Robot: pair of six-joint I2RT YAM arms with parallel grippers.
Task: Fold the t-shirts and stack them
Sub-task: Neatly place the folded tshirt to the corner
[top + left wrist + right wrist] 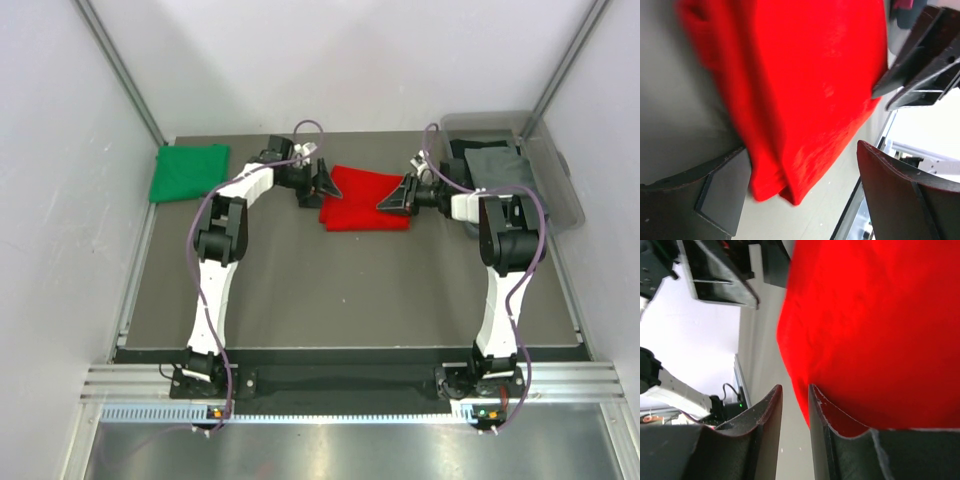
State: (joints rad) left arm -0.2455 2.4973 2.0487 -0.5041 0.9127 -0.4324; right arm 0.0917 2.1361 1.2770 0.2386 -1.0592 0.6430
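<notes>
My left gripper grabs the folded red t-shirt's corner on the side facing the green t-shirt (188,172) next, to stack the red t-shirt there.
The red t-shirt (368,198) lies folded at the back middle of the table. My left gripper (325,184) is at its left edge, jaws wide open. In the left wrist view the shirt's corner (805,100) hangs between the two fingers (715,195) without being pinched. My right gripper (396,197) is at the shirt's right edge. In the right wrist view its jaws (795,390) stand a narrow gap apart, and the red cloth (875,330) lies over one finger (840,440) with the table showing through the gap. The green t-shirt (188,172) lies folded at the back left.
A clear plastic bin (560,185) at the back right holds grey and dark shirts (497,165). White walls close in the table on both sides and at the back. A metal rail (350,385) runs along the near edge by the arm bases.
</notes>
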